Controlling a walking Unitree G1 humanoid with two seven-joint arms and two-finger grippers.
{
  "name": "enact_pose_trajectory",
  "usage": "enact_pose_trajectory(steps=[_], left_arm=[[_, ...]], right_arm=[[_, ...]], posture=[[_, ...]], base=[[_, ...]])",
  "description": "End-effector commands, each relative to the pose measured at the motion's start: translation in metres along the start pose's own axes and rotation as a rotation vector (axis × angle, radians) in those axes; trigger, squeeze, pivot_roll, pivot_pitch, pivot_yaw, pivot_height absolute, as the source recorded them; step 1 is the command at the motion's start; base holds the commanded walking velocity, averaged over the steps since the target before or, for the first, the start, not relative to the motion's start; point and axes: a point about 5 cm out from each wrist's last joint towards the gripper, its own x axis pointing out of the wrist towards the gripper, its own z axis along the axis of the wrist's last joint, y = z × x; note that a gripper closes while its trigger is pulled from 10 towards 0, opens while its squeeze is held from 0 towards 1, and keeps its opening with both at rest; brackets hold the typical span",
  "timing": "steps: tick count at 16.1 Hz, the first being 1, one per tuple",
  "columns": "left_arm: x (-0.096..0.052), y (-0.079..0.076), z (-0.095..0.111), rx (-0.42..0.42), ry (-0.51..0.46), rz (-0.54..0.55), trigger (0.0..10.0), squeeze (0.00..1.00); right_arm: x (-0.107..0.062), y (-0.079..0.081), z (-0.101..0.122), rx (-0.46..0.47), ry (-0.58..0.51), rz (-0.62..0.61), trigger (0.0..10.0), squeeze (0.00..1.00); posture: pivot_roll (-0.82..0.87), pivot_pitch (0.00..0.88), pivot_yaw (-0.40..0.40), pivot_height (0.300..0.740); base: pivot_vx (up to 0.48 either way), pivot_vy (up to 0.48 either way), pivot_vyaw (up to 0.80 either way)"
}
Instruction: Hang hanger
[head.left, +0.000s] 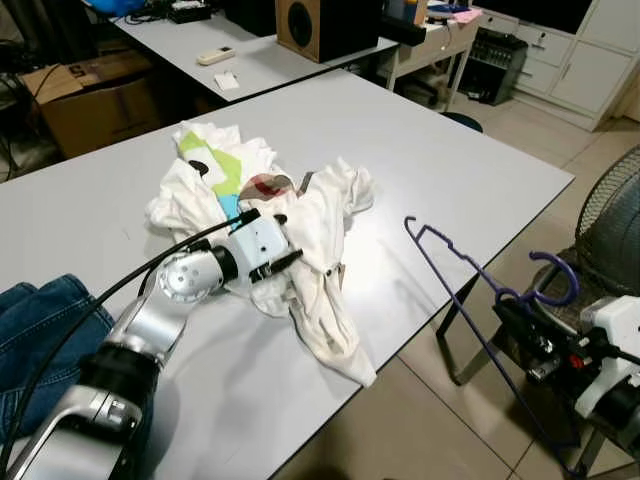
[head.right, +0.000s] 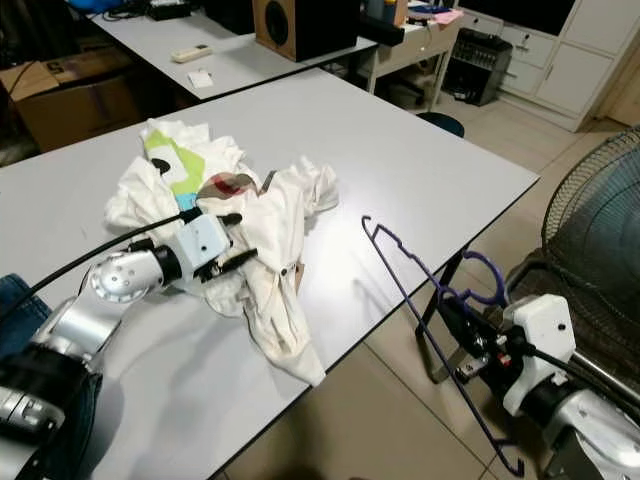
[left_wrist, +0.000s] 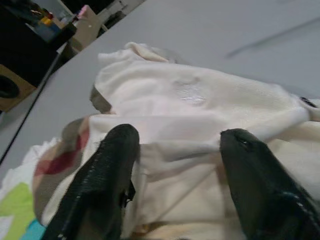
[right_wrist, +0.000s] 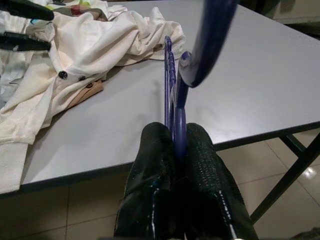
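Observation:
The left gripper pinches the cream shirt by the raised fold between its fingers next, since the rest of the shirt lies slack on the tabletop.
A purple wire hanger (head.left: 468, 268) is held off the table's right edge, one end reaching over the tabletop. My right gripper (head.left: 515, 312) is shut on it just below the hook (right_wrist: 176, 142). A cream buttoned shirt (head.left: 322, 245) lies crumpled on the grey table (head.left: 450, 170), part of a pile with a white garment with a green print (head.left: 215, 165). My left gripper (head.left: 284, 238) is open, its two black fingers (left_wrist: 115, 155) resting on a fold of the cream shirt (left_wrist: 200, 110).
Blue jeans (head.left: 40, 320) lie at the table's near left corner. A standing fan (head.left: 615, 215) is close to my right arm. Behind are a second table with a remote (head.left: 215, 55), a speaker (head.left: 305, 25) and a cardboard box (head.left: 90, 95).

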Motion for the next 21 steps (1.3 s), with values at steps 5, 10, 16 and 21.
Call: enact_pose_trajectory(steps=[5, 10, 16, 21], left_arm=[[0.014, 0.000, 0.006, 0.127, 0.012, -0.035, 0.0, 0.00], [0.010, -0.001, -0.008, 0.238, 0.104, -0.118, 0.0, 0.00], [0.011, 0.005, -0.008, 0.221, 0.097, -0.103, 0.0, 0.00], [0.022, 0.026, 0.019, -0.029, -0.049, 0.046, 0.0, 0.00]], right_arm=[[-0.002, 0.002, 0.010, -0.035, -0.025, 0.026, 10.0, 0.00], [0.000, 0.000, 0.011, -0.040, -0.027, 0.023, 10.0, 0.00], [0.003, -0.004, 0.013, -0.046, -0.034, 0.014, 10.0, 0.00], [0.002, 0.005, 0.024, -0.005, -0.084, 0.101, 10.0, 0.00]], posture=[[-0.12, 0.000, 0.008, 0.740], [-0.12, 0.000, 0.008, 0.740], [-0.11, 0.000, 0.007, 0.740], [-0.12, 0.000, 0.019, 0.740]], base=[[0.000, 0.000, 0.00], [0.000, 0.000, 0.00], [0.000, 0.000, 0.00], [0.000, 0.000, 0.00]])
